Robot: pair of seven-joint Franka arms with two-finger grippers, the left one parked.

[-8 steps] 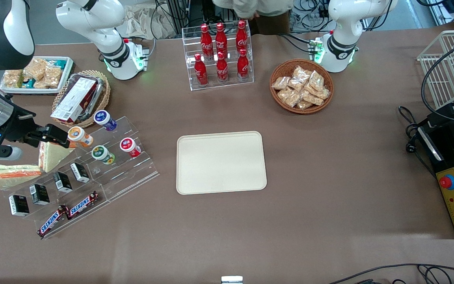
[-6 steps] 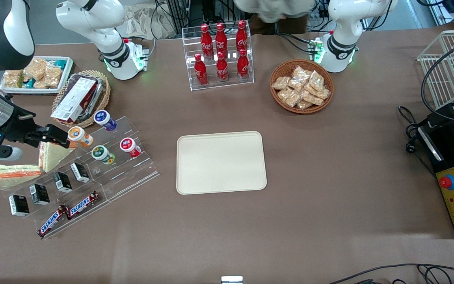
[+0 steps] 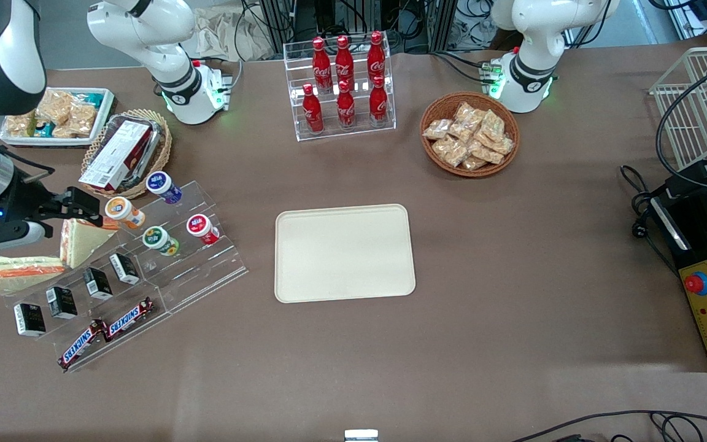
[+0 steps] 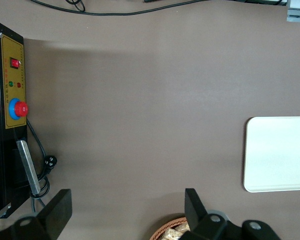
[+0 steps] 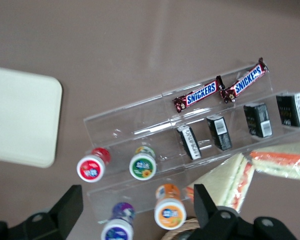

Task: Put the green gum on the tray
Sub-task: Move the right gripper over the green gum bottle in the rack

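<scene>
My right gripper is to grab the green gum by its white-rimmed cap (image 3: pixel 155 237) next. Then I should put the gum on the tray (image 3: pixel 344 253).
The green gum (image 3: pixel 159 239) is a small bottle with a green and yellow label lying on the middle step of a clear acrylic stand (image 3: pixel 163 270), between the orange-capped bottle (image 3: pixel 123 211) and the red-capped bottle (image 3: pixel 200 228). It also shows in the right wrist view (image 5: pixel 142 164). The cream-beige tray (image 3: pixel 344 253) lies flat on the table's middle, bare; its corner shows in the right wrist view (image 5: pixel 24 120). My right gripper (image 3: pixel 77 205) hangs above the working arm's end of the stand, next to the orange-capped bottle, open and holding nothing (image 5: pixel 137 210).
The stand also holds a purple-capped bottle (image 3: pixel 164 186), dark small boxes (image 3: pixel 97 282) and two Snickers bars (image 3: pixel 108 331). Sandwiches (image 3: pixel 22 267) lie beside it. A wicker basket with a box (image 3: pixel 126 150), a small white snack tray (image 3: pixel 56 116), a cola rack (image 3: pixel 344 86) and a snack basket (image 3: pixel 470 135) stand farther from the camera.
My right gripper has drawn slightly away from the orange-capped bottle, toward the working arm's end of the table. The bottles and tray have not moved.
</scene>
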